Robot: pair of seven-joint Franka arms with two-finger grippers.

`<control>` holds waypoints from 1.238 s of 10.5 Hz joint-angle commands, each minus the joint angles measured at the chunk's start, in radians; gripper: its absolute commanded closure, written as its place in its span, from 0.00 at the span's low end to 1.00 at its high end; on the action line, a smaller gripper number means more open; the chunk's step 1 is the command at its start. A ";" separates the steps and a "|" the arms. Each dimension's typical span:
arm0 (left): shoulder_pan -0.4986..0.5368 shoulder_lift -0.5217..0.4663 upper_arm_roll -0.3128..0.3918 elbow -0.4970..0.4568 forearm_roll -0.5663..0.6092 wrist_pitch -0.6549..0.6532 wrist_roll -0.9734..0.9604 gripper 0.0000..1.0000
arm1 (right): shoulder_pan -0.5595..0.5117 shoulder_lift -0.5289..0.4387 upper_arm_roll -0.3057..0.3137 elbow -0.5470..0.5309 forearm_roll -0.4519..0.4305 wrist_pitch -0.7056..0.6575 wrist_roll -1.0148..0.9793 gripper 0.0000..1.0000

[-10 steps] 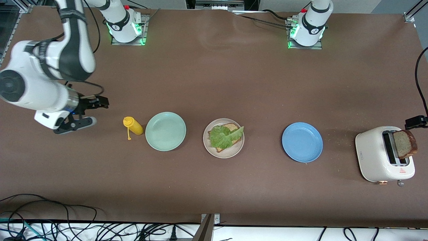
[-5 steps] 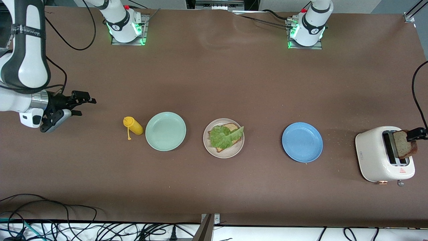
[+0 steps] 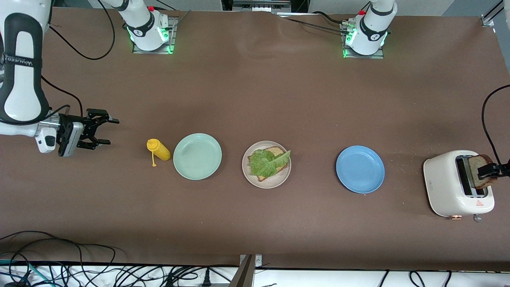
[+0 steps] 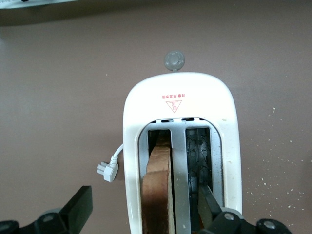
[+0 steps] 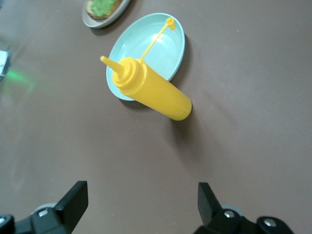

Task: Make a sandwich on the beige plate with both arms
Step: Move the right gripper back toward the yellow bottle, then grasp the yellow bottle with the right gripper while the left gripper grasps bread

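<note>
My left gripper closes on the bread slice (image 3: 479, 168) in the toaster (image 3: 446, 183) now, since its fingers reach down beside the slice.
The beige plate (image 3: 279, 181) sits mid-table with one brown bread slice (image 3: 275, 151) and a green lettuce leaf (image 3: 267, 163) on top; it also shows in the right wrist view (image 5: 87, 18). A second bread slice (image 3: 478, 175) stands in a slot of the white toaster (image 3: 446, 183) at the left arm's end. My left gripper (image 3: 489, 171) is open over the toaster. In the left wrist view the gripper (image 4: 146, 207) straddles the slice (image 4: 158, 190): one finger outside the toaster (image 4: 180, 92), the other in the empty slot. My right gripper (image 3: 109, 130) is open and empty, low over the table beside the yellow bottle.
A yellow squeeze bottle (image 3: 158, 150) stands upright next to a mint-green plate (image 3: 197, 156); both also show in the right wrist view, bottle (image 5: 151, 90) and plate (image 5: 156, 39). A blue plate (image 3: 360, 169) sits between the beige plate and the toaster. Cables hang along the front edge.
My right arm has swung toward its end of the table and its gripper now points at the yellow bottle. My left gripper has come down onto the slice in the toaster.
</note>
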 commanded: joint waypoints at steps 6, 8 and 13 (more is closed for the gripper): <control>0.025 0.001 -0.013 -0.001 -0.025 0.004 0.019 0.88 | -0.049 0.282 0.031 0.015 0.534 -0.205 -0.586 0.00; 0.023 0.003 -0.013 -0.001 -0.025 0.004 0.015 0.90 | -0.050 0.313 0.065 0.018 0.600 -0.226 -0.675 0.00; 0.022 -0.005 -0.016 0.016 -0.023 -0.008 0.011 1.00 | -0.079 0.370 0.163 0.041 0.726 -0.230 -0.850 0.16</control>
